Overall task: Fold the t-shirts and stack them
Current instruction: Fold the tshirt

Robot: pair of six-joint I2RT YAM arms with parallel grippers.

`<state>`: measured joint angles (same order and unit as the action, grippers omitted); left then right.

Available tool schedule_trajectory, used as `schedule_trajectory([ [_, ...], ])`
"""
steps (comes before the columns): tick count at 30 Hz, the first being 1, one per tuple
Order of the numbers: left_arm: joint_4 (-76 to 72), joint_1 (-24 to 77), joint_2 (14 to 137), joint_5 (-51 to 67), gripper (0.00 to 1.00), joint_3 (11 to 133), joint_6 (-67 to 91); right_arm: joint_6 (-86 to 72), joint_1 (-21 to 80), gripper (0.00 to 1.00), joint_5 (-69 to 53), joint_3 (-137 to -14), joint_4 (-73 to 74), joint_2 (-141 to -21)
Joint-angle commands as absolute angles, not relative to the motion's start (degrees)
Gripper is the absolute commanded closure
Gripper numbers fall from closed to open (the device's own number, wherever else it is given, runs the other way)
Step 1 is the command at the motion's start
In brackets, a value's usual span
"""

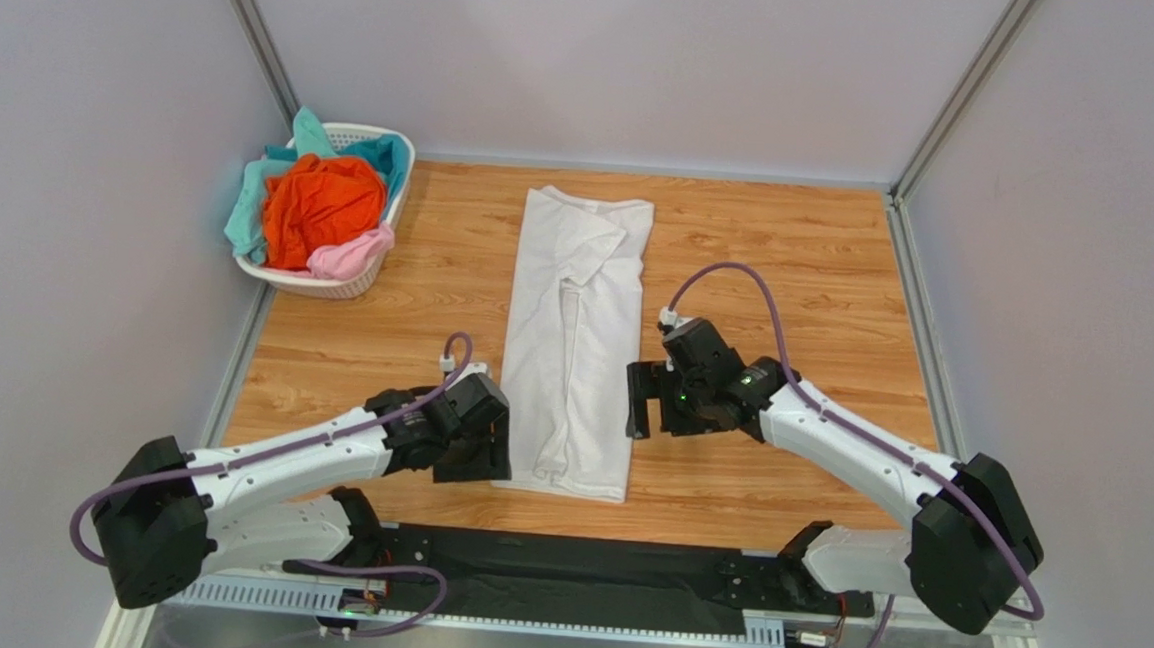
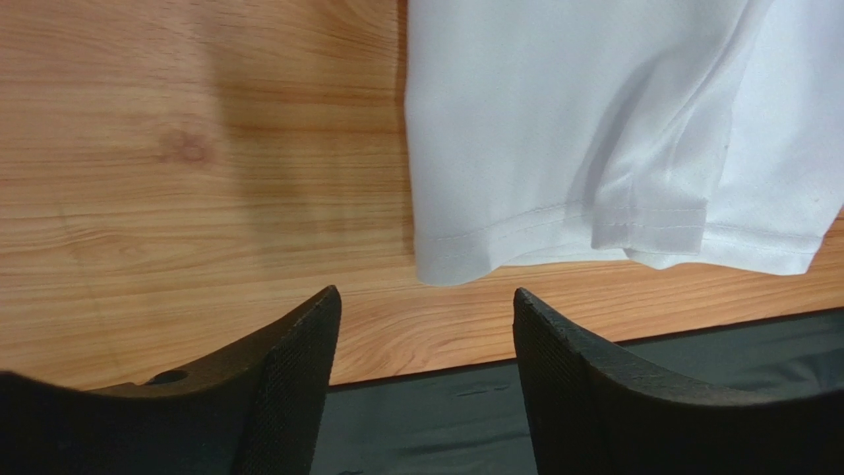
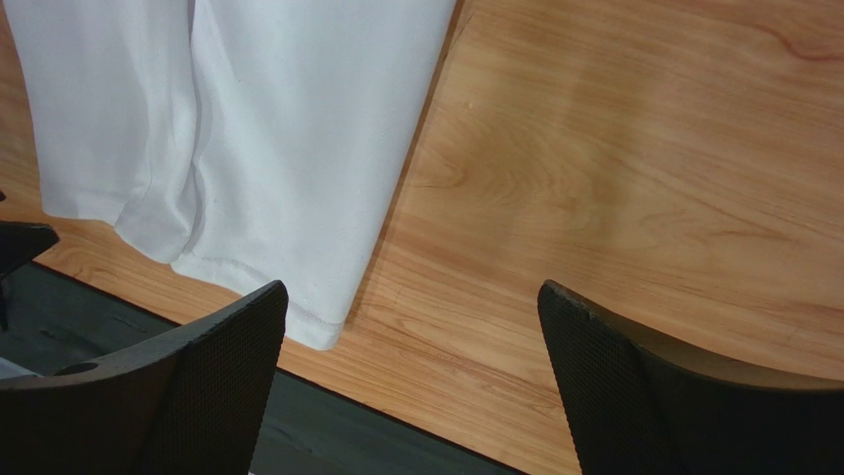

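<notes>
My right gripper should next grab the white t-shirt's hem at its outer corner (image 1: 619,495) (image 3: 323,330), opposite my left gripper's corner of the hem. Then the t-shirt will fold evenly.
A white t-shirt (image 1: 575,339) lies folded into a long narrow strip down the middle of the wooden table (image 1: 783,262), its hem towards the near edge. My left gripper (image 1: 499,447) hovers at the hem's left corner (image 2: 451,267), open with nothing between its fingers. On the strip's right side my right gripper (image 1: 636,400) is open and empty, the hem's right corner (image 3: 317,332) just ahead of its left finger (image 3: 243,356). Orange (image 1: 320,203), teal (image 1: 257,192) and pale pink (image 1: 350,255) t-shirts are heaped in the basket.
A white lattice basket (image 1: 394,178) stands at the table's back left corner against the wall. A black mounting strip (image 1: 568,572) runs along the near edge. Grey walls close in the table on three sides.
</notes>
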<state>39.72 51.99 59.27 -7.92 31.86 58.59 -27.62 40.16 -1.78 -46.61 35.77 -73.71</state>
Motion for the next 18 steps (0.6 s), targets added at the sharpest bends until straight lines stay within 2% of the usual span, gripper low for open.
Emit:
schedule_trajectory([
  [1, 32.97, 51.77, 60.99, -2.29, 0.31, 30.59, 56.34, -31.29, 43.58, 0.02, -0.09, -45.44, 34.45, -71.80],
  [7, 31.64, 51.77, 63.01, -1.58, 0.49, 29.18, 57.39, -33.75, 49.82, 0.05, 1.15, -43.69, 34.28, -72.16],
  [11, 31.11, 51.59, 64.95, -2.81, 0.55, 28.74, 57.57, -33.66, 51.85, 0.08, -0.95, -42.80, 32.70, -72.60],
  [12, 31.11, 51.33, 65.39, -3.07, 0.60, 28.74, 57.83, -33.49, 52.03, 0.09, -1.58, -42.63, 32.35, -72.95],
  [18, 31.03, 49.57, 67.24, -3.25, 0.68, 28.30, 57.92, -32.96, 54.75, 0.12, -2.90, -42.28, 32.17, -74.53],
])
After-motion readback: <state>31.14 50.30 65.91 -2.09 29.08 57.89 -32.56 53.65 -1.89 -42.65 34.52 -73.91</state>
